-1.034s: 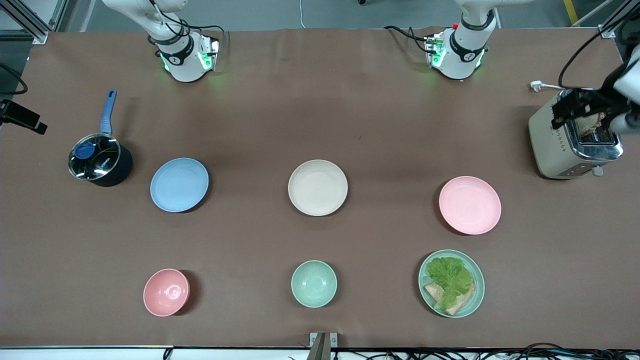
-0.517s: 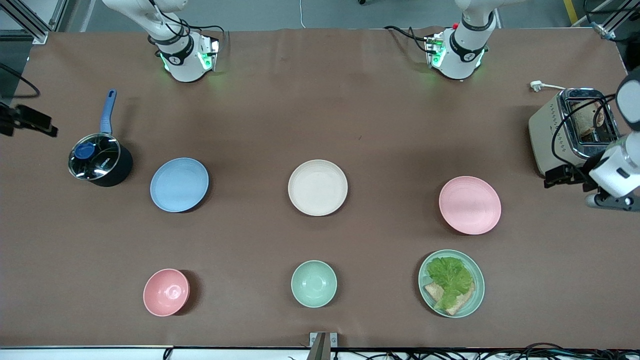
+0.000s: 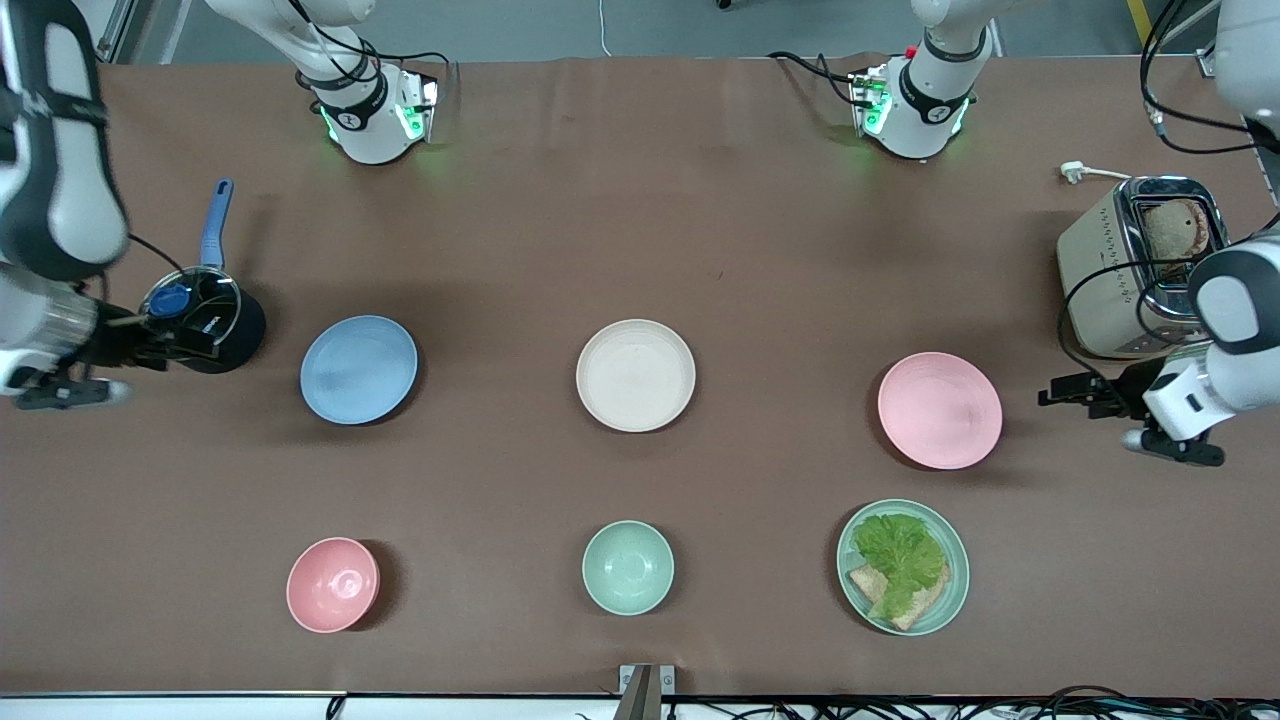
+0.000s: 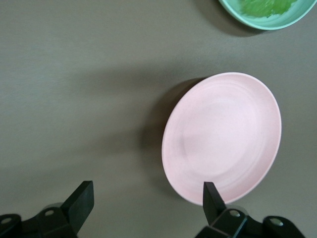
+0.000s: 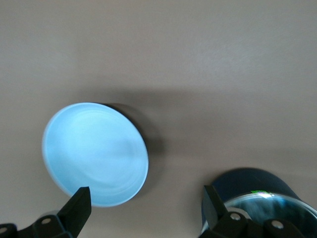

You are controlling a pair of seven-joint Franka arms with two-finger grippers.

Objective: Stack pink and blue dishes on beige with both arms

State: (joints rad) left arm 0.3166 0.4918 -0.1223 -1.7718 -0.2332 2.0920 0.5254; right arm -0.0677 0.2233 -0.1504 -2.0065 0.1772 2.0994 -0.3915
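Observation:
I should next pinch the light blue plate by its thin rim [image 3: 306,362] [image 5: 136,191] beside the saucepan with my right gripper, to stack it. The light blue plate's broad round side is wider than the fingers.
The cream-beige plate [image 3: 635,375] lies at the table's middle. The light blue plate [image 3: 358,369] lies toward the right arm's end and the pale pink plate [image 3: 939,409] toward the left arm's end, all three in a row. My left gripper [image 3: 1062,391] hangs open and empty over bare table between the pink plate [image 4: 223,136] and the toaster. In the left wrist view its [image 4: 147,196] one fingertip overlaps the plate's rim. My right gripper [image 3: 180,340] hangs open and empty over the saucepan's edge, beside the blue plate [image 5: 94,153]. In the right wrist view its fingertips overlap the blue plate and the saucepan.
A dark saucepan [image 3: 205,325] with glass lid and blue handle stands by the blue plate. A toaster [image 3: 1125,270] holding bread stands by the pink plate. Nearer the front camera are a pink bowl [image 3: 333,584], a mint bowl [image 3: 628,567] and a mint plate [image 3: 950,590] with lettuce and bread.
The left gripper has come away from the toaster toward the pink plate. The right arm has swung into view and now reaches over the saucepan. No plate has moved.

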